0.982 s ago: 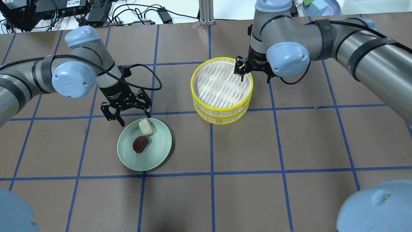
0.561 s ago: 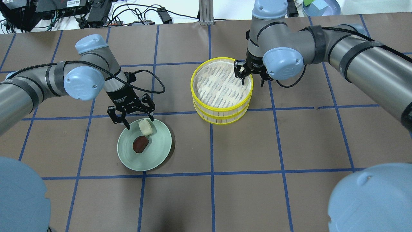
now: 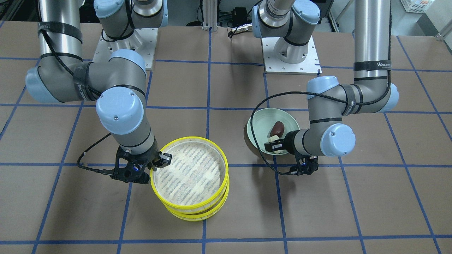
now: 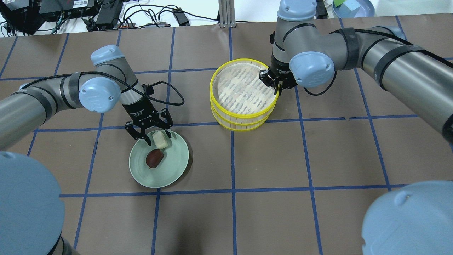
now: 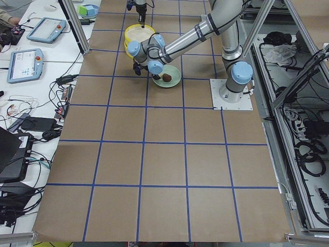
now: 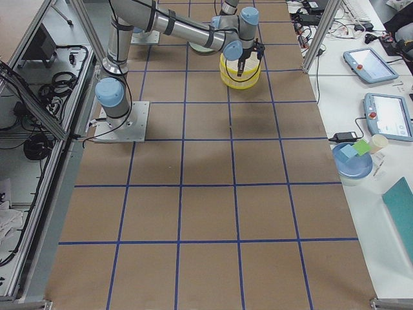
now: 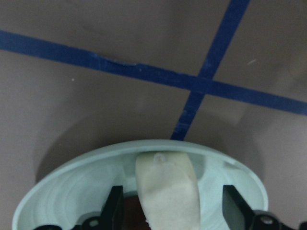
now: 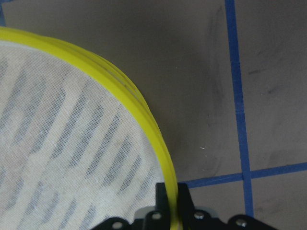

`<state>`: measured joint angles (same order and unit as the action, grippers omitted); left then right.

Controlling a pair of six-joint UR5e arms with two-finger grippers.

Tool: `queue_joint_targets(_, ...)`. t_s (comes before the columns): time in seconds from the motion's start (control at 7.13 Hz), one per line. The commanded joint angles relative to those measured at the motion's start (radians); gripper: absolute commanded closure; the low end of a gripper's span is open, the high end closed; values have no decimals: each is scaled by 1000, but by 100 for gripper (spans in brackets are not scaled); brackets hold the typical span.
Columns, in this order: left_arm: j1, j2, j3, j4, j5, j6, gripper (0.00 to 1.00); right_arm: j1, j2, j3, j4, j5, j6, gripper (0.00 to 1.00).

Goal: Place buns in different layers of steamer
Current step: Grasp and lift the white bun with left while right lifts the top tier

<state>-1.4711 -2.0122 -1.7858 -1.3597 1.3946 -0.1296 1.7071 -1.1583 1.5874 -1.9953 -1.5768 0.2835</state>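
The cream-white bun will go in a steamer layer, so my left gripper will grab its plump body (image 7: 168,191) next.
The steamer (image 4: 220,106), a stack of yellow-rimmed trays with a whitish mesh floor, stands at the table's middle and is empty on top. My right gripper (image 4: 277,90) is shut on the top tray's rim at its right side; the right wrist view shows the fingers (image 8: 163,199) clamped on the yellow rim (image 8: 144,115). The cream-white bun (image 4: 160,139) and the dark reddish-brown bun (image 4: 154,158) lie on the pale green plate (image 4: 173,166). My left gripper (image 4: 157,138) is open and low over the plate, its fingers (image 7: 114,208) on either side of the cream bun (image 7: 168,191).
Blue tape lines cross the brown table cover. Cables and electronics lie along the far edge (image 4: 106,14). A blue bowl (image 4: 354,7) sits at the far right corner. In the front-facing view the plate (image 3: 259,121) is right of the steamer (image 3: 197,210).
My left gripper came toward the plate and lowered around the cream bun. My right gripper shut on the top tray's rim, and the steamer's near edge shifted slightly away.
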Motion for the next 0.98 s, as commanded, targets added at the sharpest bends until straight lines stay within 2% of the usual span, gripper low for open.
queue_joint_targets(0.0,0,-5,2,-1,7,21,100,-3,-68,-1,83,-12,-30,100)
queue_joint_targets(0.28,-5,30,20,5,6,24,100,-33,-214,-12,265,-15,-99,100)
queue_joint_targets(0.56,-41,108,113,7,4,24,100,-93,-363,-30,396,-22,-139,100)
queue_joint_targets(0.7,-72,137,165,7,7,24,100,-102,-423,-65,485,-26,-153,100)
queue_joint_targets(0.84,-106,147,190,64,-2,22,100,-112,-470,-136,572,-2,-164,100)
